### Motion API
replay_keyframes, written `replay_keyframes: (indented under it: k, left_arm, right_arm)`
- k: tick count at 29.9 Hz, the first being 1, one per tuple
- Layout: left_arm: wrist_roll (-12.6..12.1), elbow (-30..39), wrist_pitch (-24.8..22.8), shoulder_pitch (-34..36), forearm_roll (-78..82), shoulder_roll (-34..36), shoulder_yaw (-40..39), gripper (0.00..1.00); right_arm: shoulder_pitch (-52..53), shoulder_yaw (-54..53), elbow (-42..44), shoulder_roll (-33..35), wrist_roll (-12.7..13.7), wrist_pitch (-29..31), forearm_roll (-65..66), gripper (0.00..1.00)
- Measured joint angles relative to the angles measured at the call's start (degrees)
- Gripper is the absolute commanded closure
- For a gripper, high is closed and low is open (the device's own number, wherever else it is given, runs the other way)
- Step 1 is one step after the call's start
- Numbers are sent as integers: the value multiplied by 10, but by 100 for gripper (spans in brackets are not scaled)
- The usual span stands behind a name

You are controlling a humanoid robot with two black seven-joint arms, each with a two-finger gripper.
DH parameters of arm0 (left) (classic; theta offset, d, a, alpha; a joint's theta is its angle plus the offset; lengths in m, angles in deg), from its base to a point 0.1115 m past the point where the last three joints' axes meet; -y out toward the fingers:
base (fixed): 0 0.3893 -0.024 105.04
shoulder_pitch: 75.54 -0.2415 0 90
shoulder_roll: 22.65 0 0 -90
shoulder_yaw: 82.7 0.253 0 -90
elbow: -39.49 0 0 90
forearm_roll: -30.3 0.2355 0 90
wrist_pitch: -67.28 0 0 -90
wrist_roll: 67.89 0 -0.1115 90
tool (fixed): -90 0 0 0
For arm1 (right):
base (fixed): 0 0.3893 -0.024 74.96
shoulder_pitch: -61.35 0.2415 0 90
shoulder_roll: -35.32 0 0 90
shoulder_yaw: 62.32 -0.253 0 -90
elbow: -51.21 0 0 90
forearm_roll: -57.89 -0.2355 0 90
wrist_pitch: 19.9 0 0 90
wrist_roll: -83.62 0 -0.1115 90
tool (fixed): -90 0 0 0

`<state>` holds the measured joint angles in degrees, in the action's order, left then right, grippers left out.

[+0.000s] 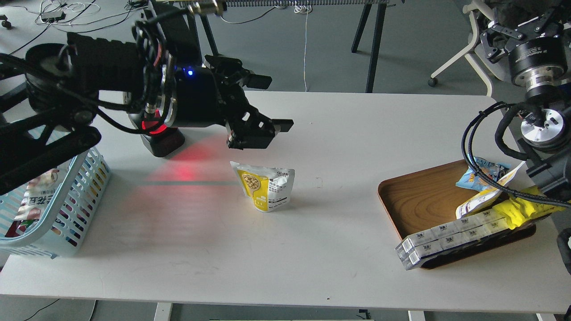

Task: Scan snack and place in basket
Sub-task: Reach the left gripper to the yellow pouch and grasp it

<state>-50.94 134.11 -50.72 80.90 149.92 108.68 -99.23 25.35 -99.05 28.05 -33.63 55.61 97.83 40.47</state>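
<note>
The snack pouch needs to have its printed panel (274, 190) free to face the scanner, so my left gripper should grab the pouch by its top edge (262, 169) next.
The snack (267, 185), a small yellow-and-white pouch, stands upright in the middle of the white table. My left gripper (279, 102) is open and empty, hovering above the table just behind and above the pouch, apart from it. The light blue basket (67, 214) sits at the table's left edge with a packet inside; my left arm covers its upper part. My right gripper (519, 31) is up at the far right, off the table, and its fingers cannot be told apart.
A black scanner (163, 138) glows red behind my left arm and casts red light on the table. A brown wooden tray (419, 196) at the right holds a blue chip bag (479, 176), a yellow pack (522, 209) and white boxes (450, 236).
</note>
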Motion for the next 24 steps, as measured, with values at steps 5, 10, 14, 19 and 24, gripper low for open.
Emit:
replay_keyframes:
  k: [5,10,14,19,24]
  left_arm:
    - [1,-9,0,0,51,-37,21,21]
    - [2,-27,0,-2,54,-62,49,24]
    - [1,-33,0,-4,54,-68,73,26]
    - [0,-60,0,-15,54,-79,79,33]
    - [0,-85,0,-21,54,-92,80,53]
  right_arm:
    - [1,0,1,3,13,3,-1,1]
    - [-2,0,-2,2,20,3,-1,1]
    - [-2,0,-3,0,21,3,-1,1]
    - [-2,0,-4,-2,20,2,-1,1]
    - [-1,0,-5,-2,20,1,-1,1]
